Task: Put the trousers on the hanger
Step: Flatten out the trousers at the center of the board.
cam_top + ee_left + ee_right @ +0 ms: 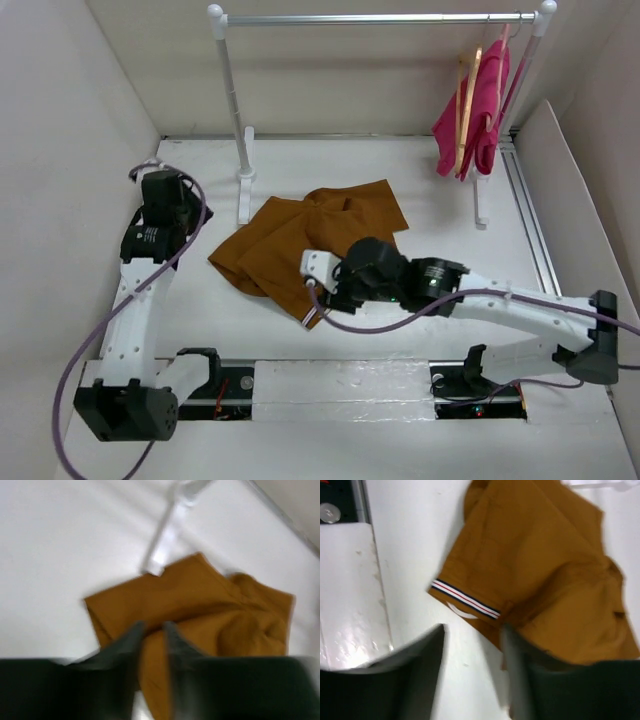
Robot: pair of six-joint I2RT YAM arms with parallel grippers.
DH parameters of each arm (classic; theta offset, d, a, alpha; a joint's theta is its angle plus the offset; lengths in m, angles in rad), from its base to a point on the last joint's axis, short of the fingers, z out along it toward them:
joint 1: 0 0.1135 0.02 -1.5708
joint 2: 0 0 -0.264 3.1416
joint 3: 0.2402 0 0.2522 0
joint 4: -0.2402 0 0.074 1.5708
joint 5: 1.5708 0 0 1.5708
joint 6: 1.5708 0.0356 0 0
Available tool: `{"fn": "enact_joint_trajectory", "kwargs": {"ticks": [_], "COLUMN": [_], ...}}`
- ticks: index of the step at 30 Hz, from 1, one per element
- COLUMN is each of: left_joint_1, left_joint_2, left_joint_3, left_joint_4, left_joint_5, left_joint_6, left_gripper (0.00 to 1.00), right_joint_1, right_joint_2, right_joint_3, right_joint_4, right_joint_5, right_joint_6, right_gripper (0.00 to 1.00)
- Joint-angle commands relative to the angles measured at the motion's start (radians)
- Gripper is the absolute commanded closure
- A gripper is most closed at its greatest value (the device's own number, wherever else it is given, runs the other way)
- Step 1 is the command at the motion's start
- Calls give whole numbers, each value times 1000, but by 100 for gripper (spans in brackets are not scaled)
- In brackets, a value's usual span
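Observation:
The trousers' near edge [489, 628] beside the striped waistband [465, 599] should be grabbed next by my right gripper. The trousers can then be spread out straight for the hanger.
The rust-brown trousers [320, 235] lie crumpled on the white table, mid-field. Their striped inner waistband [465, 599] shows at the near edge. The tan wooden hanger [462, 110] hangs on the rail at the back right, beside a pink garment. My right gripper [472, 630] hovers open over the trousers' near edge, one finger above the cloth and the other above bare table, holding nothing. My left gripper [152, 627] is raised to the left of the trousers, its fingers nearly together with nothing between them.
A white-and-silver clothes rail [380, 18] spans the back, its left post foot [245, 190] touching the trousers' far left corner. The pink garment [490, 100] hangs at the right end. A metal track [530, 215] runs along the table's right side.

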Motion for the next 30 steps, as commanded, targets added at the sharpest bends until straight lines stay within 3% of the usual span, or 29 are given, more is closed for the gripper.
{"fn": "enact_joint_trajectory", "kwargs": {"ticks": [1,3,4,5,14,18,19,23,24,30], "left_joint_1": [199,290,363,422,448,448,448,448,448,430], "left_joint_2": [-1,-21,-23,-11,2,-30,-52,-86,-79,18], "left_joint_3": [-168,-250,-317,-370,-505,-530,-543,-573,-576,-655], "left_joint_4": [33,106,120,163,223,220,220,225,228,343], "left_joint_5": [110,208,230,303,310,316,320,322,330,431], "left_joint_6": [-69,-84,-95,-103,-149,-141,-137,-129,-140,-196], "left_gripper": [66,42,26,21,19,18,18,17,16,11], "right_joint_1": [55,68,68,78,120,120,120,120,120,120], "right_joint_2": [81,165,191,260,586,673,684,718,692,427], "right_joint_3": [-49,-66,-69,-57,-11,-17,-21,-23,-29,-32], "right_joint_4": [167,229,244,268,358,402,419,422,419,303], "right_joint_5": [88,87,93,115,123,230,250,307,315,413], "right_joint_6": [16,31,40,43,66,134,146,192,195,148], "right_gripper": [37,22,19,17,15,17,20,96,100,100]}}
